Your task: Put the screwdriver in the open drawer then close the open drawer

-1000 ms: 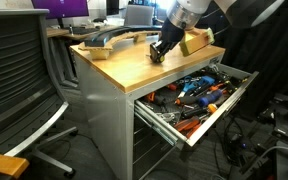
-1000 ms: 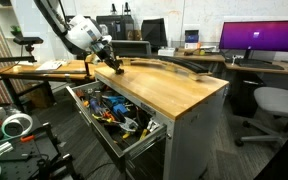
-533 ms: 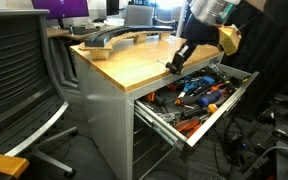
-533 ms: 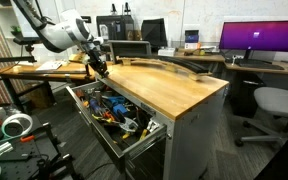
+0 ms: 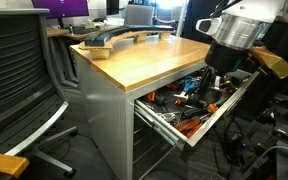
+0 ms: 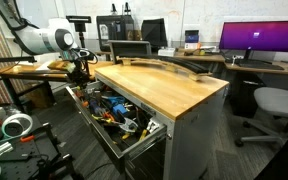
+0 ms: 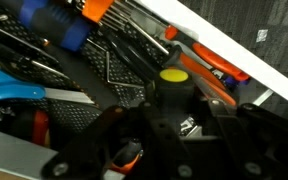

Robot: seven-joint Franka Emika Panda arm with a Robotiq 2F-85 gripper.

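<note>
The yellow end of the screwdriver is inside the drawer's pale rim, low over the tools, so my gripper needs to let go of the screwdriver.
The open drawer [image 5: 170, 124] is pulled out from under the wooden top and is full of tools; it also shows in an exterior view [image 6: 102, 134]. My gripper [image 5: 220, 76] hangs low over the drawer's far end, as both exterior views show [image 6: 81, 73]. In the wrist view my gripper [image 7: 174, 112] is shut on the screwdriver [image 7: 171, 88], a stubby black tool with a yellow end. It points down at the drawer's pale rim [image 7: 227, 47] and the tools below.
Orange-handled tools [image 7: 206, 74] and blue-handled tools [image 7: 54, 28] lie in the drawer. The wooden table top [image 5: 144, 57] carries a curved dark object [image 5: 109, 38]. An office chair [image 5: 19, 80] stands beside the cabinet. Cables and gear [image 6: 19, 128] lie on the floor.
My arm has swung off the table top and over the drawer's far end, then come down towards the tools with the screwdriver still held.
</note>
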